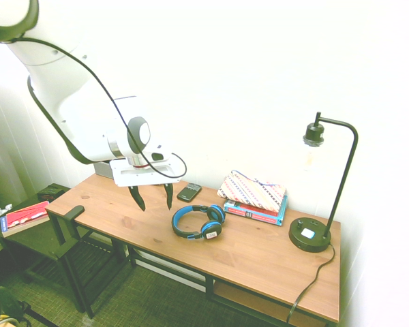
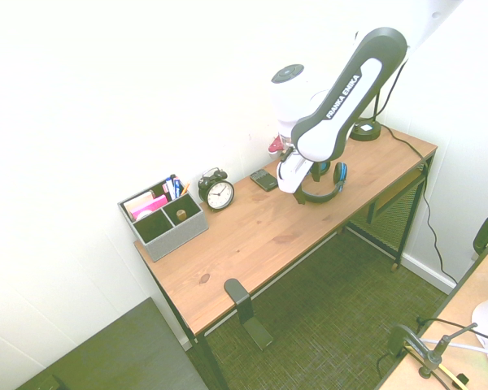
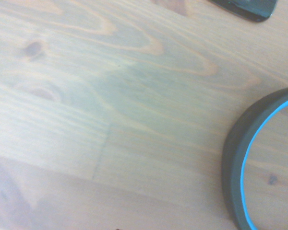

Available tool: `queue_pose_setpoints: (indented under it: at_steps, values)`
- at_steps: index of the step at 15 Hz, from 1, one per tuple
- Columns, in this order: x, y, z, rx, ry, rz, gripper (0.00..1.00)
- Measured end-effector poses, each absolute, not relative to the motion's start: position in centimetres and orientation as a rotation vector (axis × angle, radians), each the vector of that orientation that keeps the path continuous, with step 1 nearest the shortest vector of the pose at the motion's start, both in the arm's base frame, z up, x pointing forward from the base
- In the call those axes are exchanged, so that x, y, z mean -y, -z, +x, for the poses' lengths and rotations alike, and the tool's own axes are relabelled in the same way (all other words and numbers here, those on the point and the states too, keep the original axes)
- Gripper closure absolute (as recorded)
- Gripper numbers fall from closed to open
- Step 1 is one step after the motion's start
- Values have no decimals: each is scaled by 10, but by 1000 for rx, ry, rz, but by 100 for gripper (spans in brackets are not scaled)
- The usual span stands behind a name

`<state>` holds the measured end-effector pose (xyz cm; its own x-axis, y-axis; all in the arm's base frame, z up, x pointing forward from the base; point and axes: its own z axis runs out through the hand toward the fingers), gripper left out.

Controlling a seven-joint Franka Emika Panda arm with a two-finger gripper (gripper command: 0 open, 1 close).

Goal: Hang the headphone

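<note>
Next, to hang the headphone, my gripper grips its slim headband (image 1: 176, 221), narrow enough for the fingers, while the ear cups bulge out thick and wide.
The headphone (image 1: 198, 222), with a blue headband and black ear cups, lies flat on the wooden desk (image 1: 259, 259) near the middle. My gripper (image 1: 153, 199) hangs well above the desk to the headphone's left, fingers pointing down, open, with nothing between them. In the second exterior view the arm covers part of the headphone (image 2: 329, 193). The wrist view shows bare wood and an arc of the headband (image 3: 240, 167).
A black hook (image 1: 73, 212) is clamped at the desk's left end. A small black phone (image 1: 189, 192) lies behind the gripper. Books with a patterned pouch (image 1: 253, 192) and a black lamp (image 1: 310, 235) stand to the right. A grey organizer (image 2: 163, 215) and clock (image 2: 218, 192) sit at the back.
</note>
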<state>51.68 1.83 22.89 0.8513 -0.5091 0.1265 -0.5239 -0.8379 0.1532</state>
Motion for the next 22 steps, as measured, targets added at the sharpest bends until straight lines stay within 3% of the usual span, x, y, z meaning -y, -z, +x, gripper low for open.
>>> queue_pose_setpoints:
  at_steps: [4,5,11,22]
  values:
    - [-1,-203,523,875,-84,2820,0]
    - [2,-196,524,888,-85,2819,100]
    - [18,-165,548,1000,-143,2835,100]
    - [19,-167,558,1045,-134,2861,100]
